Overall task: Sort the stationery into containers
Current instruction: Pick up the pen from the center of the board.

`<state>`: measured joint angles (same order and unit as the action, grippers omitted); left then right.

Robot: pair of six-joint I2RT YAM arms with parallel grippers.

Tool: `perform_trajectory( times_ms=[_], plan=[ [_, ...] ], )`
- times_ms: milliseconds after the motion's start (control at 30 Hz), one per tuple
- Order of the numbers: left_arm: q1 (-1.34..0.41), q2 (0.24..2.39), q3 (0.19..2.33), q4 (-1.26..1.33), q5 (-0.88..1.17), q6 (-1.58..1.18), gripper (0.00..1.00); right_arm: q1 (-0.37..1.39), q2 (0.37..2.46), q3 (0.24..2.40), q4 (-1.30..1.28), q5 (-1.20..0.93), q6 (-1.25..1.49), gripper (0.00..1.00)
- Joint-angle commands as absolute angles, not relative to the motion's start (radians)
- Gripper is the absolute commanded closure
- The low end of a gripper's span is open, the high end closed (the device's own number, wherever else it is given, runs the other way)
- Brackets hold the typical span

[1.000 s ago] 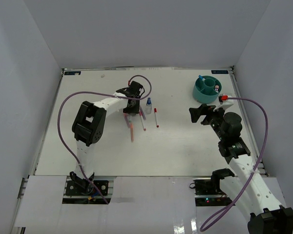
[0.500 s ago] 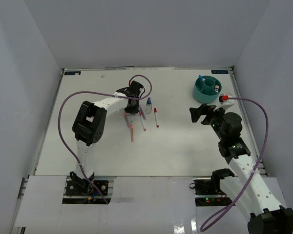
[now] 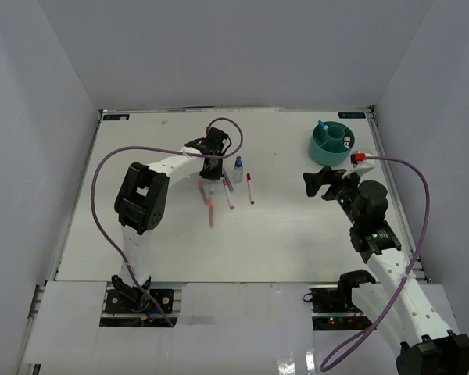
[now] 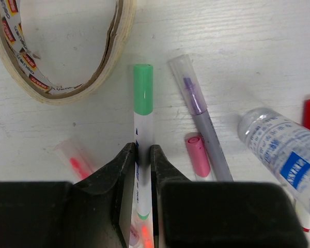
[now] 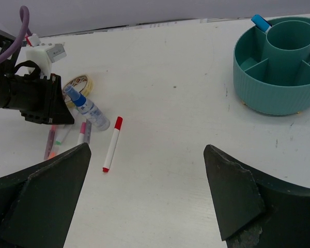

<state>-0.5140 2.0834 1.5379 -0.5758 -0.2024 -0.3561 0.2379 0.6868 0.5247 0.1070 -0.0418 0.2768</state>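
Observation:
My left gripper has both fingers closed squarely around the middle of the white body of the green-capped pen, so the pen would rise if I lifted the gripper now.
In the left wrist view my left gripper point(image 4: 143, 155) is shut on the white barrel of a green-capped pen point(image 4: 143, 88) that lies on the table. Beside it lie a pink-capped pen point(image 4: 197, 155), a grey pen with a clear cap point(image 4: 206, 134), a clear bottle point(image 4: 279, 150) and a tan loop point(image 4: 57, 93). A red-capped pen point(image 5: 112, 143) lies apart to the right. The teal organiser point(image 5: 276, 98) stands at the far right with a blue-capped pen point(image 5: 259, 22) in it. My right gripper point(image 5: 147, 149) hovers open and empty, near the organiser point(image 3: 332, 144).
A pen with a clear cap and orange tip point(image 4: 75, 163) lies left of my left fingers. The left arm's purple cable point(image 3: 102, 180) arcs over the table's left side. White walls close the table on three sides.
My left gripper's jaws have closed onto the green-capped pen. The right arm has not moved.

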Motion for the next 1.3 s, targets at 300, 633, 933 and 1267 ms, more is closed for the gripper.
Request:
perform_trajectory(
  times_ms=[300, 633, 933, 1267],
  plan=[
    [-0.515, 1.764, 1.471, -0.448, -0.094, -0.264, 0.82, 0.248, 0.719, 0.578, 0.146, -0.227, 0.29, 0.03],
    [-0.522, 1.454, 1.284, -0.332, 0.119, -0.158, 0.81, 0.36, 0.951, 0.834, 0.192, -0.407, 0.39, 0.01],
    [-0.534, 1.217, 1.12, -0.25, 0.241, -0.091, 0.8, 0.57, 1.265, 1.127, 0.176, -0.307, 0.431, 0.0],
    [-0.535, 1.081, 0.993, -0.158, 0.252, -0.077, 0.8, 0.649, 1.446, 1.319, 0.156, -0.299, 0.454, 0.06]
  ],
)
